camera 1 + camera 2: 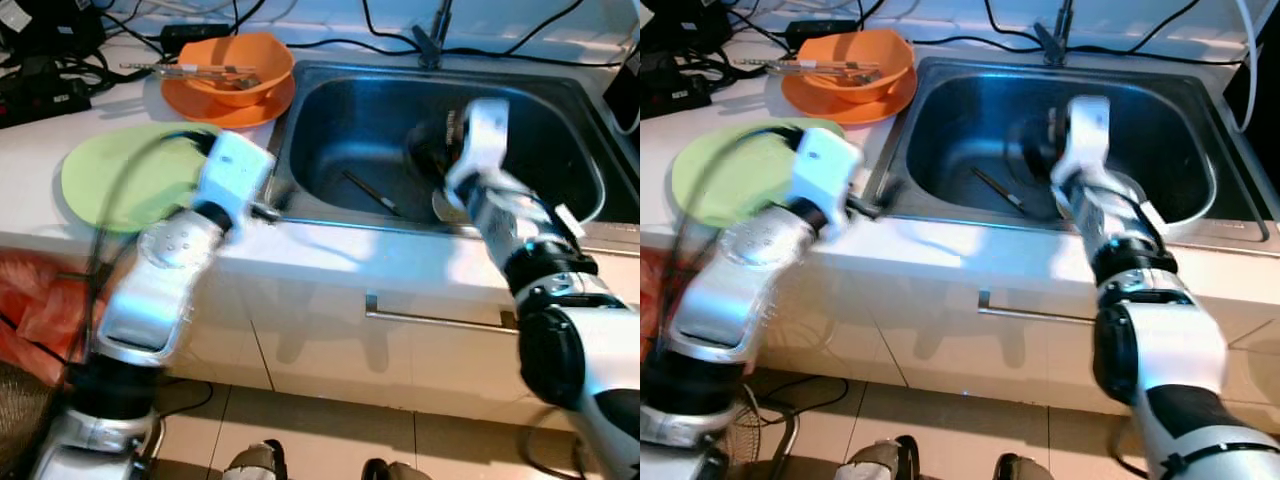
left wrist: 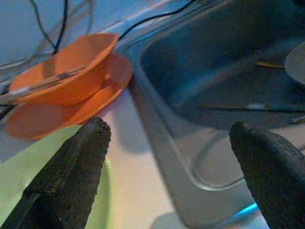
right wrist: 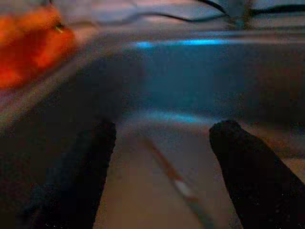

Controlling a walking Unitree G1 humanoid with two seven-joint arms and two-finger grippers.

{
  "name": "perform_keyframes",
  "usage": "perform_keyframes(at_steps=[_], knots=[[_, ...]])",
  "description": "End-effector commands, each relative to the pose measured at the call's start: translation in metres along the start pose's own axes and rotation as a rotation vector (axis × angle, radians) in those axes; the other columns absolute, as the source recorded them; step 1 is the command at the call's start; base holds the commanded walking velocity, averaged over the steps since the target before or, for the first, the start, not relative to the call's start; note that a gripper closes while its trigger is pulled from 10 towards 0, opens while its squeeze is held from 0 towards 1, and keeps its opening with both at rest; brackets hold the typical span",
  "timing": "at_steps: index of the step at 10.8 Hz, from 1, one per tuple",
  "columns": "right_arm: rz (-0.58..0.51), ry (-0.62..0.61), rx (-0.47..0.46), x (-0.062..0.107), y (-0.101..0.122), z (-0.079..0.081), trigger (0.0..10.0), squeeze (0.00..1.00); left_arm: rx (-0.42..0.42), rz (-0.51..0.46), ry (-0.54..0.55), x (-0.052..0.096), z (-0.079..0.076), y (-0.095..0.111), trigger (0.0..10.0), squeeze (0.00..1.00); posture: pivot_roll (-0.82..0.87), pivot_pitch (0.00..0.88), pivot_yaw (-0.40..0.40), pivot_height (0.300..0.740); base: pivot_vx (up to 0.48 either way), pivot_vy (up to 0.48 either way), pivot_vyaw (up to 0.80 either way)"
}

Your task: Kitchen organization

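Observation:
My left gripper grabs the light green plate by its thin rim [image 2: 108, 186] next, since the plate's broad side spreads far wider than my fingers open.
An orange bowl [image 1: 237, 68] with chopsticks [image 1: 190, 71] across it sits on an orange plate [image 1: 215, 104] at the back of the white counter. A light green plate [image 1: 125, 175] lies nearer me. My left gripper [image 2: 167, 129] hovers open over the counter by the sink's left rim, nothing between its fingers [image 2: 71, 167]. My right gripper [image 3: 164, 126] is down inside the steel sink [image 1: 330, 110], open above the sink floor. A thin dark chopstick [image 1: 372, 193] lies on the sink floor, in line with the gap between the right fingers [image 3: 248, 167].
Black cables [image 1: 60, 70] and a power strip crowd the counter's back left. A pale round item [image 1: 446, 206] lies in the sink beside my right arm. A drawer handle [image 1: 435, 320] runs below the counter. Something red [image 1: 35, 305] stands on the floor at left.

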State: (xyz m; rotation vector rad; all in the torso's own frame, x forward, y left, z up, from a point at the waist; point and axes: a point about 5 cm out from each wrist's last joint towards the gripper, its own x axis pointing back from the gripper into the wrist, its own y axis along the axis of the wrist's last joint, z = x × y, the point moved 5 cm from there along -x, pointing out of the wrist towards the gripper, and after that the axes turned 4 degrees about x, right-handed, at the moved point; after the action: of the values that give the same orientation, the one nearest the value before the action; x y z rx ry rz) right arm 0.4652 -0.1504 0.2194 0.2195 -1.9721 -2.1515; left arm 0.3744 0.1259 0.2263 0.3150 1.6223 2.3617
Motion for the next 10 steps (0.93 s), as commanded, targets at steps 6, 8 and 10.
perform_keyframes(at_steps=[6, 8, 10], knots=[[-0.001, 0.492, 0.032, 0.055, 0.004, 0.075, 10.0, 0.41, -0.194, 0.101, 0.030, 0.026, 0.019, -0.023, 10.0, 0.00, 0.13, 0.145, 0.015, 0.740, 0.000, 0.000, 0.00], [0.018, 0.648, 0.046, 0.083, 0.005, 0.099, 10.0, 0.00, -0.232, 0.152, 0.026, 0.038, 0.023, -0.032, 10.0, 0.00, 0.13, 0.149, 0.024, 0.740, 0.000, 0.000, 0.00], [0.037, 0.742, 0.066, 0.100, 0.003, 0.113, 10.0, 0.00, -0.287, 0.234, 0.022, 0.047, 0.031, -0.048, 10.0, 0.00, 0.14, 0.148, 0.025, 0.740, 0.000, 0.000, 0.00]])
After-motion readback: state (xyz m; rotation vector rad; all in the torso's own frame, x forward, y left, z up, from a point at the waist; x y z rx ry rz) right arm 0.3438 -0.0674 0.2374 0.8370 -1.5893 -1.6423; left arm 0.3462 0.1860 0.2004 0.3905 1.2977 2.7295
